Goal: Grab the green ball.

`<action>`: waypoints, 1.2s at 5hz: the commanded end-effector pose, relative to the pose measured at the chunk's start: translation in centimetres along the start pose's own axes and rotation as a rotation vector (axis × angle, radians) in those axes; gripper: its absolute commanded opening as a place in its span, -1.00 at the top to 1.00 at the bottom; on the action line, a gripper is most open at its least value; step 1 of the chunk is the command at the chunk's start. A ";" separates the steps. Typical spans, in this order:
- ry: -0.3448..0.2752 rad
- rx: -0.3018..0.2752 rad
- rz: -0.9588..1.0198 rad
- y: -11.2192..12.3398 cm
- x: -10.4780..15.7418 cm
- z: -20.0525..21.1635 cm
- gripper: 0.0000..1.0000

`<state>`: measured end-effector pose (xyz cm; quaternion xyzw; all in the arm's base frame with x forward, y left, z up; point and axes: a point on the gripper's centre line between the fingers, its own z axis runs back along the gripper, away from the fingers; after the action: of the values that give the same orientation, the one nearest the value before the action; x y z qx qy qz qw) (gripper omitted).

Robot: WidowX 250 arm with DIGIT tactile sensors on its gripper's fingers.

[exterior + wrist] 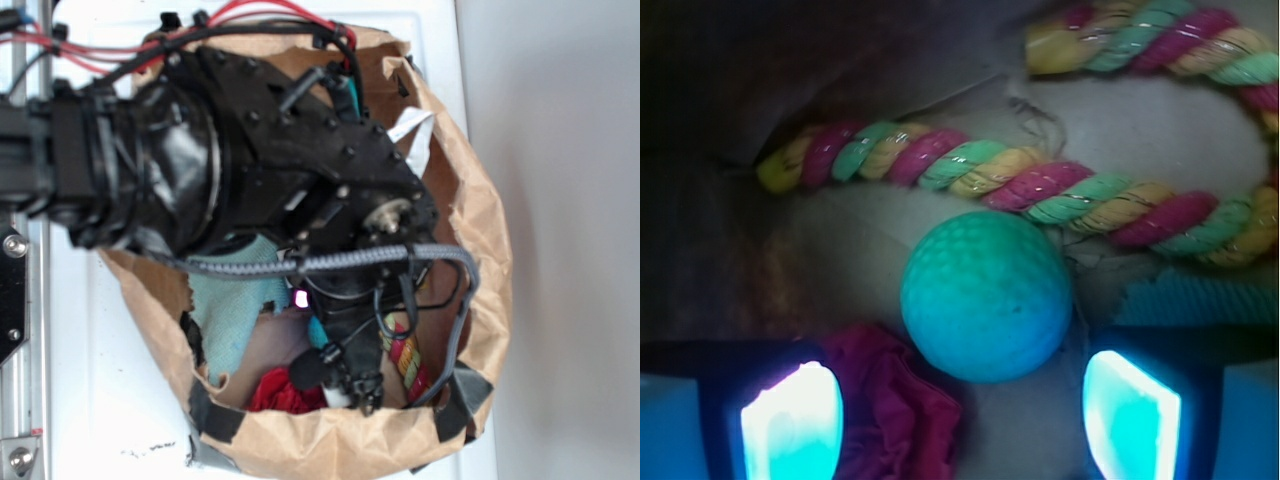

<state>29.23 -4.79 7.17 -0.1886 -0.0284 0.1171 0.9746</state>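
Observation:
My fingers stop short in the wrist view; my gripper should move about 4 cm down and about 3 cm across toward the green ball before closing on it.
The green ball lies on the floor of the paper bag, round and faintly dimpled, just ahead of my open gripper. Its glowing pads stand wide apart, one each side, and touch nothing. The ball sits between and slightly beyond the fingertips. In the exterior view the arm reaches down into the bag and the gripper is low inside it; the ball is hidden there.
A red-yellow-green twisted rope curves just beyond the ball, also seen in the exterior view. A red cloth lies by the left pad and shows in the exterior view. A teal cloth lies in the bag. Bag walls surround the arm.

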 end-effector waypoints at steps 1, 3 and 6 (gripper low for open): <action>-0.051 0.018 0.105 -0.8 2.1 1.4 -1.00; -0.066 0.035 0.107 -0.9 3.0 0.8 -1.00; -0.086 0.158 0.011 2.8 3.0 -2.8 -1.00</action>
<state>31.78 -2.55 3.63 -0.1163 -0.0553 0.1433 0.9813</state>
